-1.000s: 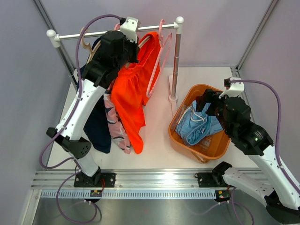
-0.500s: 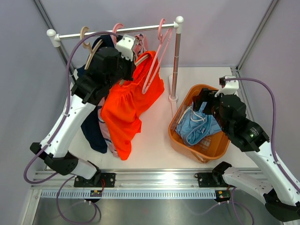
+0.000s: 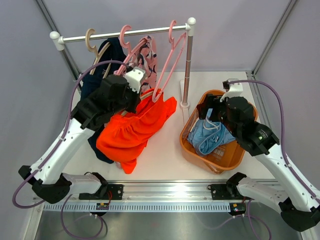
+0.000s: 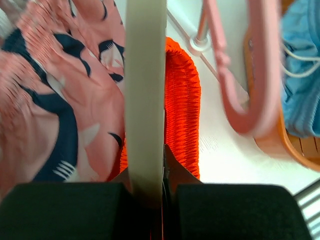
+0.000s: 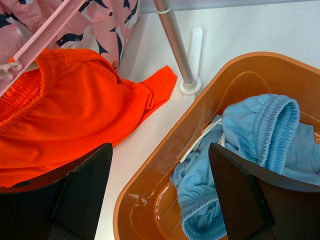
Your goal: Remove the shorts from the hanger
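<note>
I will next use my right gripper to grab the orange shorts' waistband at its basket-side end (image 3: 155,94) (image 5: 49,64), which leaves the hanger bar free to slide out.
My left gripper (image 3: 142,93) is shut on a cream hanger (image 4: 145,90) and the waistband of the bright orange shorts (image 3: 132,131), held low, off the rail (image 3: 120,34). In the left wrist view my gripper (image 4: 149,175) clamps the hanger bar, with the orange shorts (image 4: 183,100) behind it. The pink patterned shorts (image 3: 145,52) and the dark navy shorts (image 3: 106,56) hang on the rail. The light blue shorts (image 3: 214,135) lie in the orange basket (image 3: 191,148). My right gripper (image 3: 213,111) is open and empty above the basket; it also shows in the right wrist view (image 5: 160,190).
An empty pink hanger (image 3: 171,47) hangs at the rail's right end, next to the upright pole (image 3: 188,65) with its foot on the table. Grey walls close in the left, the back and the right. The basket stands right of the pole.
My left arm has pulled the orange shorts and their hanger down off the rail and towards the near side. My right arm has shifted a little left over the basket.
</note>
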Robot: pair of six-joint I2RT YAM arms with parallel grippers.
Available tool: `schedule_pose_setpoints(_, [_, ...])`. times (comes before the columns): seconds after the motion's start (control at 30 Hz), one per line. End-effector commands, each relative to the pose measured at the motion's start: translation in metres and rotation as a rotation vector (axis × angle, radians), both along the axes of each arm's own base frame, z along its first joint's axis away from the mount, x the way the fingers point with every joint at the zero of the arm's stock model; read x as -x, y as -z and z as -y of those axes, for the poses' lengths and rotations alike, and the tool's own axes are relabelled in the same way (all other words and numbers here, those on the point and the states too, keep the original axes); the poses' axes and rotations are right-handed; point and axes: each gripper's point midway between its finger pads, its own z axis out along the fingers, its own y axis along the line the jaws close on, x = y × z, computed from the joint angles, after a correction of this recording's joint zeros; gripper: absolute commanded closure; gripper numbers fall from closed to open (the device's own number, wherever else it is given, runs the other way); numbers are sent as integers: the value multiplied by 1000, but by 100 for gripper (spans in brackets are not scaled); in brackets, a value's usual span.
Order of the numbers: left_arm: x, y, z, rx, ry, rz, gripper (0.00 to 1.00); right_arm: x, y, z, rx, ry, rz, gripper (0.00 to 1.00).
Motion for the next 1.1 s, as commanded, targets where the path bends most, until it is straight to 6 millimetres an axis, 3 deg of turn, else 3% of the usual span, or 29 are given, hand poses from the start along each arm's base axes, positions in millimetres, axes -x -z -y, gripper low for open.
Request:
schedule_pose_setpoints(0.0, [30, -14, 6, 47, 112, 29, 100, 0, -21, -16, -69, -70, 37, 15])
schedule_pose_setpoints(0.13, [55, 4, 5, 4, 167, -24, 100, 3, -17, -27, -85, -124, 16, 16])
schedule_pose_setpoints(0.27, [79, 8, 10, 20, 239, -49, 100, 6, -18, -33, -94, -158, 10, 16])
schedule_pose_setpoints(0.43, [102, -11, 14, 109, 325, -5, 100, 17, -25, -49, -126, -267, 2, 18])
schedule_pose_setpoints(0.6, [101, -25, 24, 157, 351, 16, 100, 32, -30, -71, -173, -387, -29, 24])
schedule_pose_setpoints(0.8, [96, -26, 46, 178, 387, 3, 100, 45, -22, -103, -119, -457, -59, 25])
schedule_pose_setpoints(0.87, [95, -29, 51, 183, 393, 8, 100, 44, -23, -109, -113, -453, -57, 25])
schedule_pose_setpoints(1.07, [94, -43, 59, 203, 406, 37, 100, 36, -2, -122, -48, -426, -113, 27])
